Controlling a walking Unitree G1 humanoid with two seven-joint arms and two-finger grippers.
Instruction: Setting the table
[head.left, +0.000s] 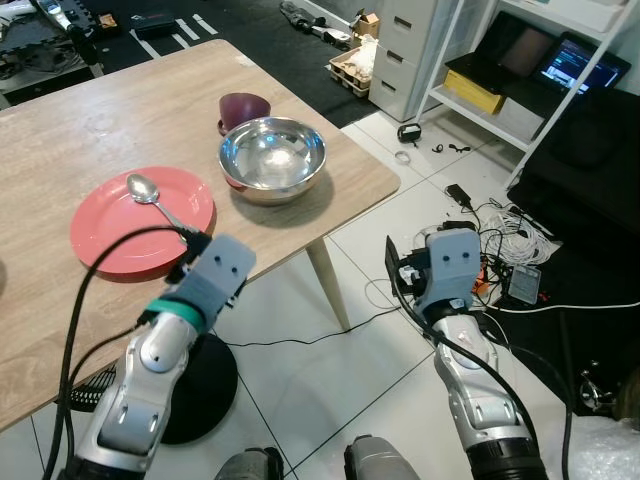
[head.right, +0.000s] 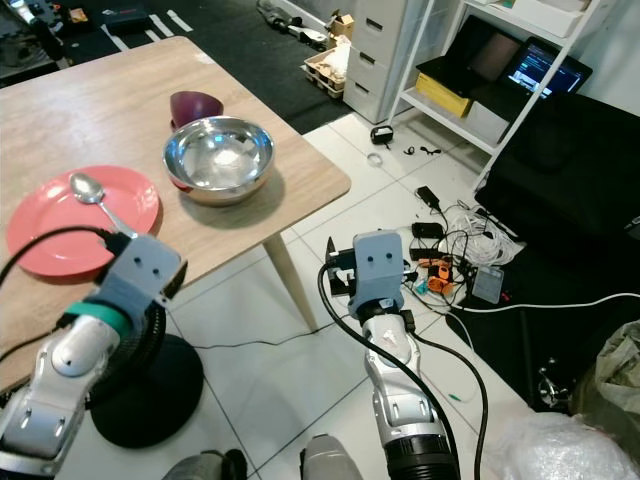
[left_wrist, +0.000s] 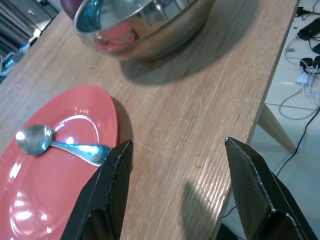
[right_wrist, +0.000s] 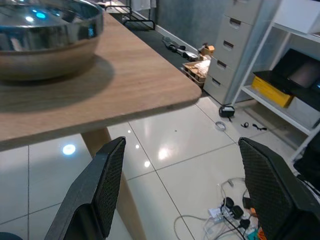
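The left gripper grabs the metal spoon by its slim, straight handle (head.left: 171, 215) next, since the spoon has a broad, rounded head (head.left: 142, 188) lying on the plate.
A red plate (head.left: 120, 232) lies near the front edge of the wooden table (head.left: 120, 110), with a metal spoon (head.left: 150, 195) resting on it. Right of the plate stands a large steel bowl (head.left: 272, 158), and a maroon mug (head.left: 244, 106) sits just behind it. My left gripper (left_wrist: 177, 145) hovers open over the table edge beside the plate, its left finger close to the spoon's handle (left_wrist: 85, 150), holding nothing. My right gripper (right_wrist: 182, 142) is open and empty, off the table's right corner, below the tabletop and above the floor.
A slanted table leg (head.left: 328, 280) and a black round base (head.left: 205, 385) stand under the table. Cables and chargers (head.left: 505, 250) litter the white tiles at the right. A white drawer cabinet (head.left: 405, 50) and a shelf with a laptop (head.left: 575, 62) stand beyond.
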